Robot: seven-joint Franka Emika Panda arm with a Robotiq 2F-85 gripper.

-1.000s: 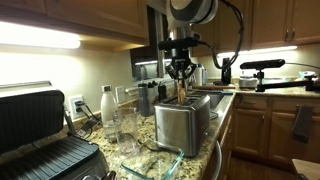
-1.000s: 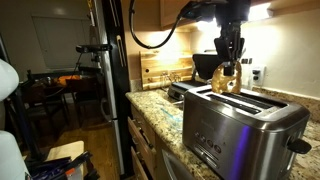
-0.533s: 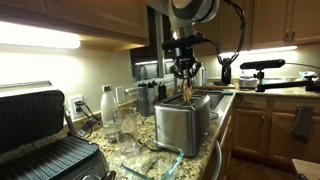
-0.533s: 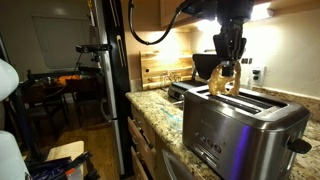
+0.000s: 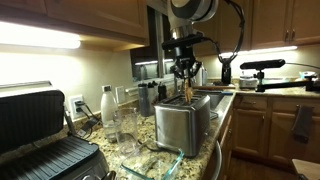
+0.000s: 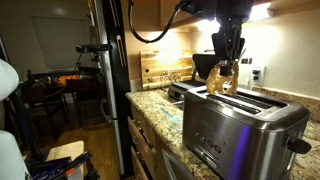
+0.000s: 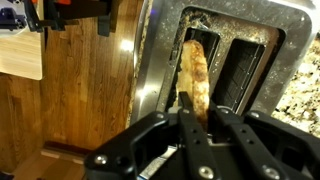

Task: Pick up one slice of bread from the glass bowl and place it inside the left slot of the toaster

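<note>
The lower part of the slice of bread (image 5: pixel 186 93) hangs inside its slot and would fall into the slot, so my gripper should open.
My gripper (image 7: pixel 197 108) is shut on the slice of bread (image 7: pixel 193 68), a tan slice held on edge. Its lower part hangs in the left one of the two slots of the steel toaster (image 7: pixel 225 30) as the wrist view shows them; the other slot is empty. In both exterior views the gripper (image 5: pixel 184 74) (image 6: pixel 229 55) hangs straight above the toaster (image 5: pixel 182 126) (image 6: pixel 235 125), with the bread (image 5: pixel 186 93) (image 6: pixel 222 80) standing at the toaster's top. The glass bowl (image 5: pixel 172 160) sits on the counter in front of the toaster; its contents do not show.
A big black grill press (image 5: pixel 35 135) stands nearby on the granite counter. Tall drinking glasses (image 5: pixel 126 126) and a white bottle (image 5: pixel 107 104) stand beside the toaster. A wooden board (image 6: pixel 165 68) leans at the back wall. The counter edge drops off by the cabinets (image 5: pixel 250 125).
The gripper with the bread has shifted slightly sideways over the toaster. Its hold on the slice is unchanged.
</note>
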